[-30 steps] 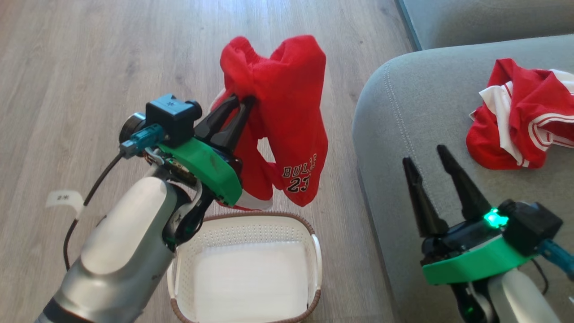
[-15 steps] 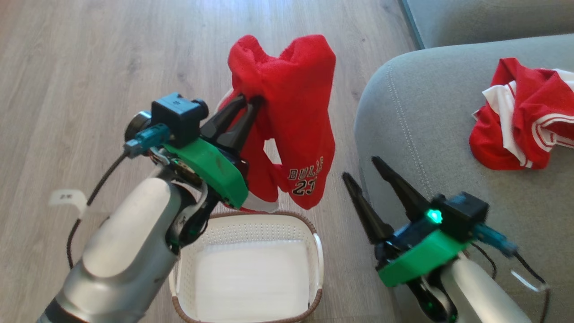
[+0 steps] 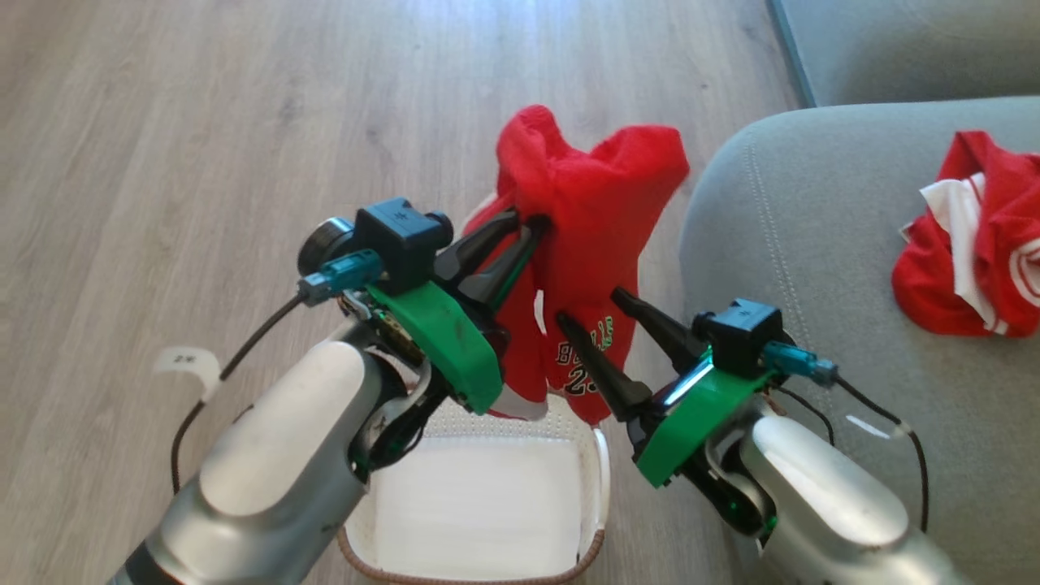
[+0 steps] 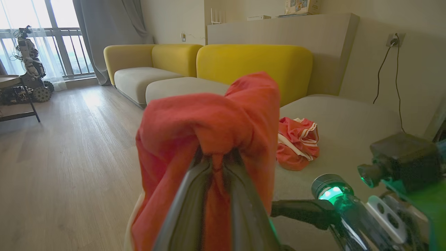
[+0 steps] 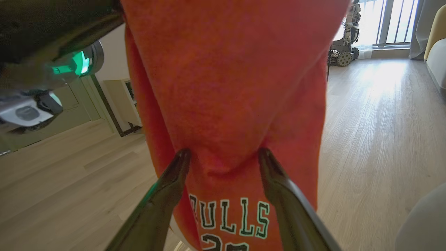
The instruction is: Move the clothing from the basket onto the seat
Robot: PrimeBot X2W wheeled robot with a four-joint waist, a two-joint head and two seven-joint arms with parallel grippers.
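Observation:
The red garment needs to go from the basket onto the seat (image 3: 780,227), so the robot's right gripper will next grab it by the fold above its lettering (image 3: 580,307).
A red garment (image 3: 589,211) with white-edged black lettering hangs above the white basket (image 3: 597,479), held up by my left gripper (image 3: 526,227), which is shut on its bunched top (image 4: 216,118). My right gripper (image 3: 587,309) is open, its two fingers pressed against the hanging cloth (image 5: 226,104) on either side of a fold, just above the lettering. A second red and white garment (image 3: 975,244) lies crumpled on the grey-green seat (image 3: 780,227) at the right. The basket's inside shows bare white.
Pale wood floor (image 3: 203,122) stretches to the left and behind. A small white tag (image 3: 188,361) is attached to my left arm's cable at left. Yellow and beige sofas (image 4: 195,62) and another wheeled robot (image 4: 29,69) stand farther off.
My right gripper has swung left from over the seat's edge to the hanging garment, fingers now against the cloth. The head camera shifted, so the scene sits lower and further right.

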